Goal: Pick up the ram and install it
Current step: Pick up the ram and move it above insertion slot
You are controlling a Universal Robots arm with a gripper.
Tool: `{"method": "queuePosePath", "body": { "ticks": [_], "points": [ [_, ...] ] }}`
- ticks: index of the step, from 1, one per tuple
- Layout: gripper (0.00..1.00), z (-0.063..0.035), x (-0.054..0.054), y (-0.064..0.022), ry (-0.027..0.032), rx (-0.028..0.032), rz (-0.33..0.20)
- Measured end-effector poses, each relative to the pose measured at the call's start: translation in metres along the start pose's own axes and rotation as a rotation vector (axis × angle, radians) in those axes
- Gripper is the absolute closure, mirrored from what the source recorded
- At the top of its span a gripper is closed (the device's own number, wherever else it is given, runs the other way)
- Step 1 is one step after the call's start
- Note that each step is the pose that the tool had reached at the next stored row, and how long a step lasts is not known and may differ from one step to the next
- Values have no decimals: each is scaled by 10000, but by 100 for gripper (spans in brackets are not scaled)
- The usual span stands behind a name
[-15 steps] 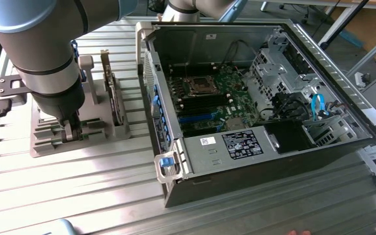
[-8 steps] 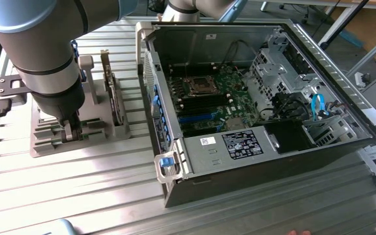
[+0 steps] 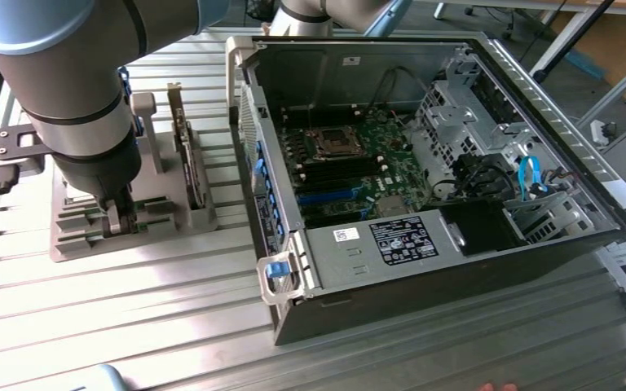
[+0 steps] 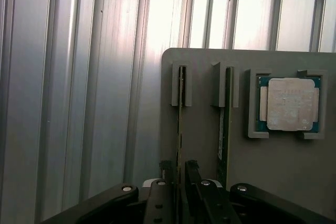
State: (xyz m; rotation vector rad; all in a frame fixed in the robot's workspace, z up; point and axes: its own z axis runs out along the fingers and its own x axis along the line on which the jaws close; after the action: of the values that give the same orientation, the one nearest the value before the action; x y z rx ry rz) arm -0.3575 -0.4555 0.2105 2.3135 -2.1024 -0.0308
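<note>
Next, my gripper grabs the ram stick by its long top edge, to install it in the motherboard's memory slots.
A ram stick (image 4: pixel 181 98) stands on edge in a slot of the grey holder (image 4: pixel 199 124), showing as a thin green line. A second ram stick (image 4: pixel 226 129) stands in the neighbouring slot. My gripper (image 4: pixel 178 174) is low over the holder, with one finger (image 4: pixel 164 184) on each side of the first stick's near end and a small gap either side, so it is open. In the exterior view, the gripper (image 3: pixel 117 218) reaches down into the holder (image 3: pixel 182 220) on that view's left. The open computer case (image 3: pixel 422 155) lies to the right, its motherboard memory slots (image 3: pixel 341 175) facing up.
A square silver processor (image 4: pixel 287 103) sits in a recess of the holder beside the ram slots. An expansion card (image 3: pixel 188 155) stands upright in the holder behind the gripper. The case wall (image 3: pixel 264 163) rises between holder and motherboard. Ribbed aluminium table (image 3: pixel 128 318) surrounds everything.
</note>
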Motion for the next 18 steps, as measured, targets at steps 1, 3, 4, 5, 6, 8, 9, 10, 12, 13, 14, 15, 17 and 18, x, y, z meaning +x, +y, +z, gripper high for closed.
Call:
{"method": "queuePosePath", "body": {
  "ticks": [1,3,4,5,6,8,9,10,12,13,14,15,17,18],
  "points": [
    [76,0,0,0,0,0,0],
    [78,0,0,0,0,0,0],
    [84,0,0,0,0,0,0],
    [88,0,0,0,-1,0,0],
    [88,0,0,0,0,0,0],
    [88,0,0,0,0,0,0],
    [88,0,0,0,0,0,0],
    [88,0,0,0,0,0,0],
    [88,0,0,0,0,1,0],
    [88,0,0,0,0,1,0],
    [88,0,0,0,0,0,0],
    [88,-2,0,0,-1,2,0],
    [88,-8,0,0,0,0,0],
    [88,-10,0,0,-1,1,0]
  ]
}}
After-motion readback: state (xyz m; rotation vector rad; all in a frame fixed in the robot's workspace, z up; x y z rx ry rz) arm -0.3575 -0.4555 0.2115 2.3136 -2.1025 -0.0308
